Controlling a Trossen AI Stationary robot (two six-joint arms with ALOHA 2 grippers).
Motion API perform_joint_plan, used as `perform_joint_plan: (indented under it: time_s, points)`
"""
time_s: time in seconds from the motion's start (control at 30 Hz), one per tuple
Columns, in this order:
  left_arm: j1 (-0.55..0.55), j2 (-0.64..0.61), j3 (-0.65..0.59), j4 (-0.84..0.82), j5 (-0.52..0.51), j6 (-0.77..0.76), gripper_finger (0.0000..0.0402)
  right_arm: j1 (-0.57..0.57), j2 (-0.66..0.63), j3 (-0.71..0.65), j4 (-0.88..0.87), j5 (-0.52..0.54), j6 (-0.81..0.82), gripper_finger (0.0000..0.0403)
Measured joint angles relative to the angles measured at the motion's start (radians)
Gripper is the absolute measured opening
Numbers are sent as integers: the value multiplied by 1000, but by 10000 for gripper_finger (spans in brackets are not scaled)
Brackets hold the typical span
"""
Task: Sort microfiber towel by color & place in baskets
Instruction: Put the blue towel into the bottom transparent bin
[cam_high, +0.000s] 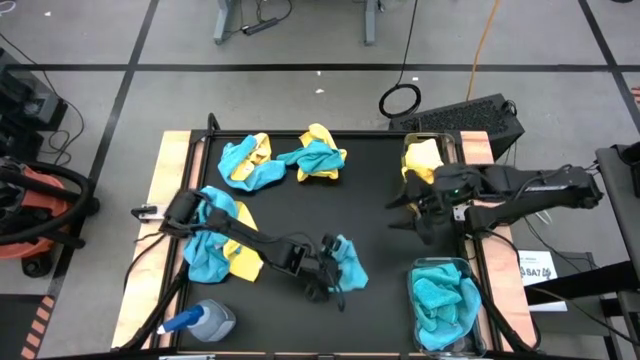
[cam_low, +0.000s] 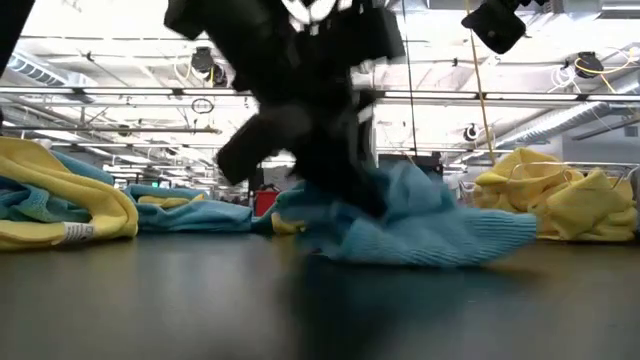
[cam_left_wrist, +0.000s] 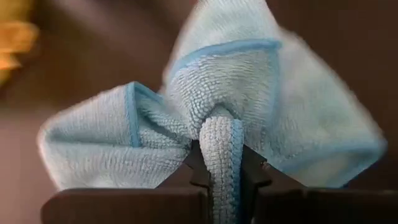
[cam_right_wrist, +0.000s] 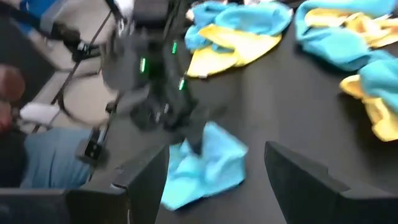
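I will sort the teal towel into the teal basket (cam_high: 445, 305), so my right gripper will hold the towel by a bunched fold of cloth (cam_high: 348, 255) next.
A single teal microfiber towel (cam_high: 348, 266) lies on the black table near its front middle, with my left gripper (cam_high: 333, 274) shut on it. My right gripper (cam_high: 400, 212) hangs open above the table's right half, touching nothing. The far right basket (cam_high: 447, 140) holds a yellow towel (cam_high: 422, 157). The near right basket (cam_high: 476, 330) holds teal towels (cam_high: 440, 300). Mixed yellow and teal towels lie in heaps at the far left (cam_high: 245, 162), the far middle (cam_high: 316, 155) and the left (cam_high: 215, 242). My left gripper pinches a raised fold of the teal towel (cam_left_wrist: 222, 146) between its two fingers (cam_left_wrist: 198, 175); the cloth bunches into the pinch in several layers. The fingers come slanting down from the table's left. The rest of the towel (cam_low: 430, 230) lies spread on the table.
A blue-capped spray bottle (cam_high: 203, 322) lies at the table's near left corner. Bare black tabletop (cam_high: 375, 185) stretches between the towel heaps and the baskets. A black computer case (cam_high: 470, 115) sits beyond the far right corner.
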Motion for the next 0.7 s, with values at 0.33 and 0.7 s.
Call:
perform_joint_plan:
  time_s: [0.33,0.7]
  points:
    - [67,-176,2,7,-42,97,25,111,206,0,146,92,-101,256]
    - [102,-254,4,24,84,102,25,164,405,0,345,232,-264,256]
